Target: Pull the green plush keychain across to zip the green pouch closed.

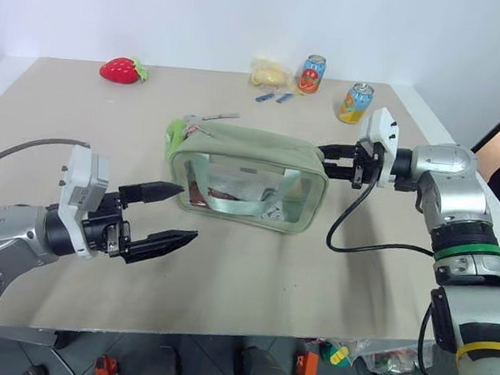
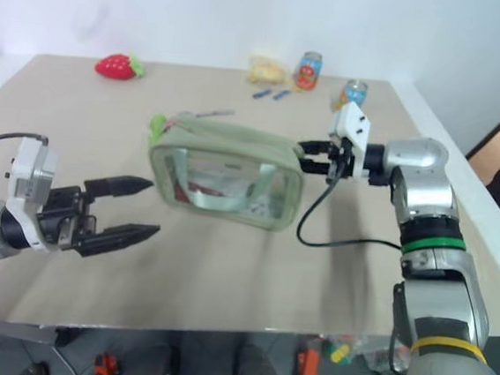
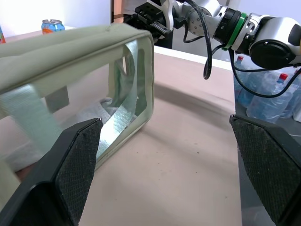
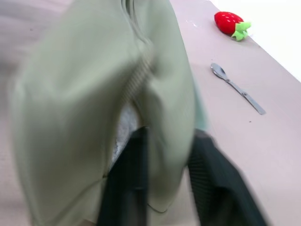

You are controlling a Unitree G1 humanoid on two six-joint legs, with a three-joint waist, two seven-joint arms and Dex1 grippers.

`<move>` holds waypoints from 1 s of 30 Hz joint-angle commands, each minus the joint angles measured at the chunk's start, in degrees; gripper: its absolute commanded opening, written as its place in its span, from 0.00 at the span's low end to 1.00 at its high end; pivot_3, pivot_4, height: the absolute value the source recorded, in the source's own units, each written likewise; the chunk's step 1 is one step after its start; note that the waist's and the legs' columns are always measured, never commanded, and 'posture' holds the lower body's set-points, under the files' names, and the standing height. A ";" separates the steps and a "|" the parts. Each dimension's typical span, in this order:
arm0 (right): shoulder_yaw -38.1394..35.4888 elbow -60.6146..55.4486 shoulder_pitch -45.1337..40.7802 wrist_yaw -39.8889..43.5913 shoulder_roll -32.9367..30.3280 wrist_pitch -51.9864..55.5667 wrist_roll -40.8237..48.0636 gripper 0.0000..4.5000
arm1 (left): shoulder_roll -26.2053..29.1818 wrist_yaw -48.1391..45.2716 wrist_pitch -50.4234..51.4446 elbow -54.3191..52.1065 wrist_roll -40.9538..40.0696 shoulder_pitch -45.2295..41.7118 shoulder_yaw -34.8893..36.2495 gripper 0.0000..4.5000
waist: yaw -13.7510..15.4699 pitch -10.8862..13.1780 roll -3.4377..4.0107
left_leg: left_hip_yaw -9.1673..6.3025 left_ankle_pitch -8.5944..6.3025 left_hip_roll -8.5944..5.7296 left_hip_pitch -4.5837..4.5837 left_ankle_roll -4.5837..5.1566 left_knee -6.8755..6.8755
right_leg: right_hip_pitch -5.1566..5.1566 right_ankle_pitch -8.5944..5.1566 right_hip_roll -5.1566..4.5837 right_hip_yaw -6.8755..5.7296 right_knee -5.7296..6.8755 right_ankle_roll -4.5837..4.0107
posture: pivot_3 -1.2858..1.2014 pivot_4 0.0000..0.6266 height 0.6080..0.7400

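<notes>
My right gripper takes hold of the pouch by the raised fold (image 4: pixel 168 153) beside its zipper next, since the pouch's soft end spreads wider than the gripper's fingers.
The green pouch (image 1: pixel 247 174) stands mid-table, its clear side window facing me. The green plush keychain (image 1: pixel 177 130) sits at the top of the pouch's left end. My right gripper (image 1: pixel 325 158) is at the pouch's right end, pointing left. In the right wrist view its black fingers (image 4: pixel 129 183) stand apart, open, with a fold of the pouch's end (image 4: pixel 164 141) between them. My left gripper (image 1: pixel 188 211) hovers open just in front of the pouch's left front corner, holding nothing. One fingertip (image 1: pixel 166 189) is near the corner.
A red strawberry plush (image 1: pixel 122 70) lies far left at the back. Two cans (image 1: pixel 311 74) (image 1: pixel 356 103), a yellow packet (image 1: pixel 270 72) and small blue pieces (image 1: pixel 274 98) stand behind the pouch. A spoon (image 4: pixel 237 88) lies behind it. A black cable (image 1: pixel 360 244) loops right of it.
</notes>
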 commanded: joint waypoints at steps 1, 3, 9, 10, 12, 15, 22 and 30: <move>-6.02 -3.92 -0.16 -3.39 -0.59 3.01 3.08 0.67 | -1.08 0.70 -0.89 -0.11 0.85 -1.32 -0.56 1.00 | 0.07 0.00 0.00 | 0.00 0.00 -0.01 0.00 0.00 0.01 | 0.01 0.01 0.00 0.00 0.00 0.01 | 0.52 0.24 1.00; -7.93 -6.64 0.93 -5.24 -0.70 5.28 4.01 0.82 | -1.61 0.83 -1.13 0.47 1.67 -1.93 -1.03 1.00 | 0.08 0.00 0.00 | 0.00 0.00 -0.01 0.00 0.00 0.04 | 0.02 0.01 -0.01 0.00 0.01 0.02 | 0.52 0.24 1.00; -15.18 -20.74 7.31 -11.50 -3.96 19.24 9.81 0.82 | -2.91 -0.32 -1.99 1.49 4.27 -2.80 -2.83 1.00 | 0.12 0.00 0.00 | -0.02 0.01 -0.03 0.02 -0.01 0.08 | 0.04 0.02 -0.01 0.00 0.07 0.03 | 0.52 0.24 1.00; -16.23 -23.66 8.98 -12.26 -4.90 21.20 10.59 0.82 | -2.96 -0.71 -2.11 1.54 4.74 -2.84 -3.10 1.00 | 0.12 0.00 0.00 | -0.02 0.01 -0.03 0.01 -0.01 0.09 | 0.03 0.01 -0.01 0.01 0.07 0.03 | 0.52 0.24 1.00; -18.25 -30.59 13.13 -13.79 -6.45 26.07 13.07 0.82 | -3.09 -1.27 -2.21 1.69 5.46 -2.91 -3.48 1.00 | 0.22 0.00 0.00 | -0.03 0.01 -0.03 -0.01 -0.01 0.10 | 0.04 0.01 -0.01 0.01 0.07 0.03 | 0.52 0.24 1.00; -20.11 -41.72 20.70 -15.84 -7.84 32.66 16.92 0.82 | -3.57 -1.70 -2.06 2.10 5.84 -3.46 -3.92 1.00 | 0.21 0.00 0.00 | -0.04 0.00 -0.03 0.02 -0.01 0.08 | 0.04 -0.01 0.00 0.01 0.08 0.02 | 0.52 0.24 1.00; -19.94 -59.33 32.87 -22.40 -5.58 39.43 22.48 0.82 | -3.72 -2.76 -2.07 4.57 6.55 -6.29 -5.20 1.00 | -0.11 -0.01 0.01 | -0.02 0.02 -0.01 0.11 -0.01 0.17 | 0.07 -0.04 0.05 0.08 0.14 -0.09 | 0.52 0.24 1.00; -15.83 -57.86 31.38 -25.63 -1.66 37.41 20.38 0.82 | -3.88 -5.13 -2.49 5.68 8.51 -8.35 -7.07 1.00 | -0.05 -0.01 0.00 | 0.06 0.12 -0.04 0.12 -0.02 0.39 | 0.12 -0.01 0.05 0.24 0.12 -0.13 | 0.52 0.24 1.00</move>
